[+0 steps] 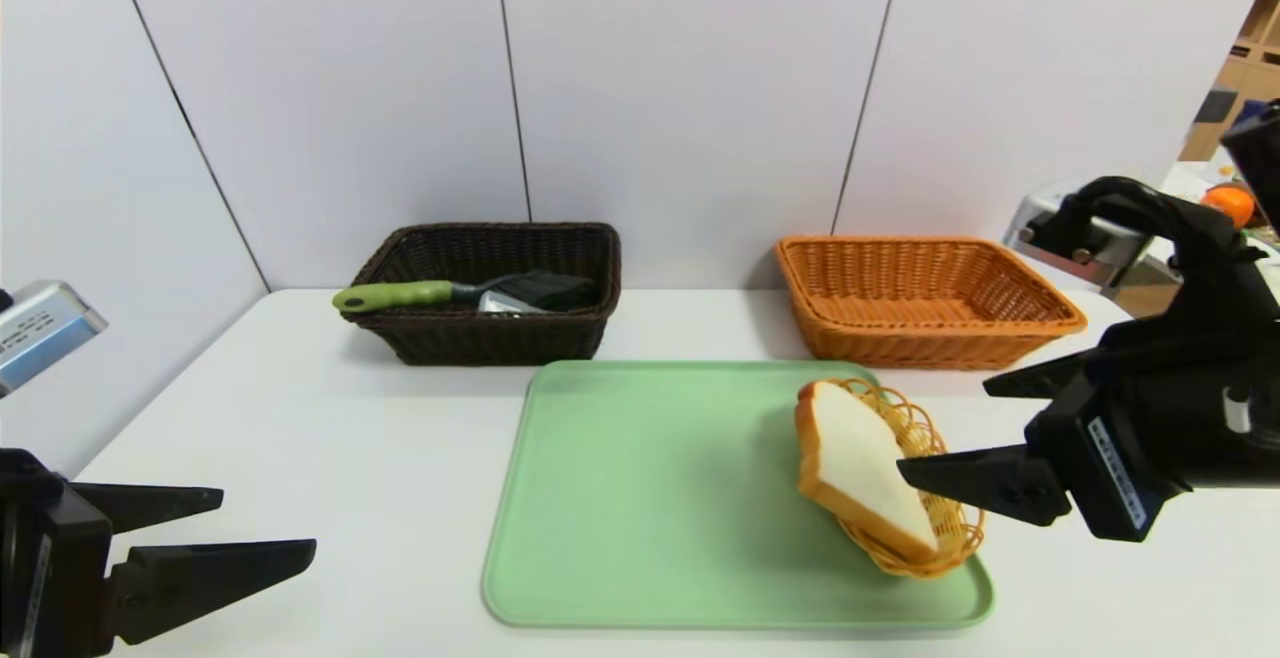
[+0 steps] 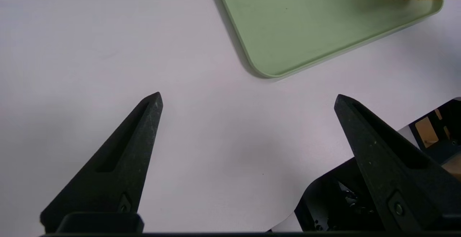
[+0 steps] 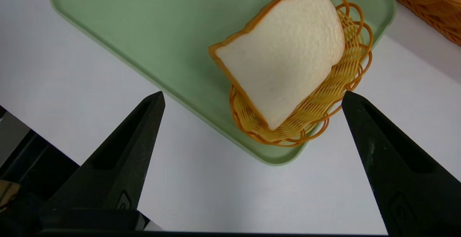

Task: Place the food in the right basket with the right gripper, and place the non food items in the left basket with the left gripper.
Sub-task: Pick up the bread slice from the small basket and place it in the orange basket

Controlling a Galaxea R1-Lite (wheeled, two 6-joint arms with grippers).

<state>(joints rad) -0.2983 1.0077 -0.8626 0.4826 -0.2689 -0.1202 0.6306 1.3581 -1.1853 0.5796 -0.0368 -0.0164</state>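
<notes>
The right gripper pinches the bread across its crust edge next, since the bread's white side is broad while its crust side is slim.
A thick slice of white bread, the food, leans in a small yellow wicker dish on the right end of a green tray. My right gripper hovers open just to the right of the bread, holding nothing. The orange right basket behind it shows nothing inside. The dark brown left basket holds a green-handled brush and a grey case. My left gripper is open over the bare table at the front left.
The tray takes up the table's middle. My left arm's silver wrist camera shows at the far left edge. An orange fruit lies beyond the table's right end. White wall panels close the back.
</notes>
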